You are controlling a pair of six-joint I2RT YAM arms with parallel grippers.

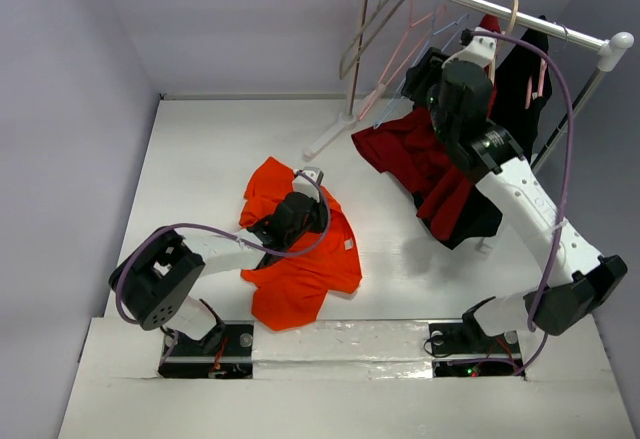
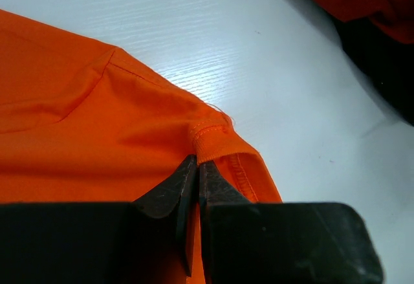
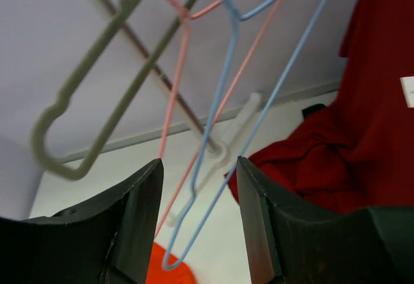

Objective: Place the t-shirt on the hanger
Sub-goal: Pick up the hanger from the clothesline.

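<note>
The opposite end of the light-blue hanger has to stay free to go into the t-shirt, so my right gripper should grab the hanger by one sloping side wire.
The bright orange t-shirt lies crumpled on the white table at centre left, its small white tag at the right edge. My left gripper is shut on a stitched edge of the t-shirt; its gripper pinches a fold of the fabric. The light-blue hanger hangs from the rack at the back right. My right gripper is raised beside it, open. In the right wrist view the hanger's lower wires pass between the open jaws of my right gripper, not clamped.
The rack's rod also carries a pink hanger, a beige hanger, a dark red shirt draped down to the table and a black garment. The rack's foot stands behind the t-shirt.
</note>
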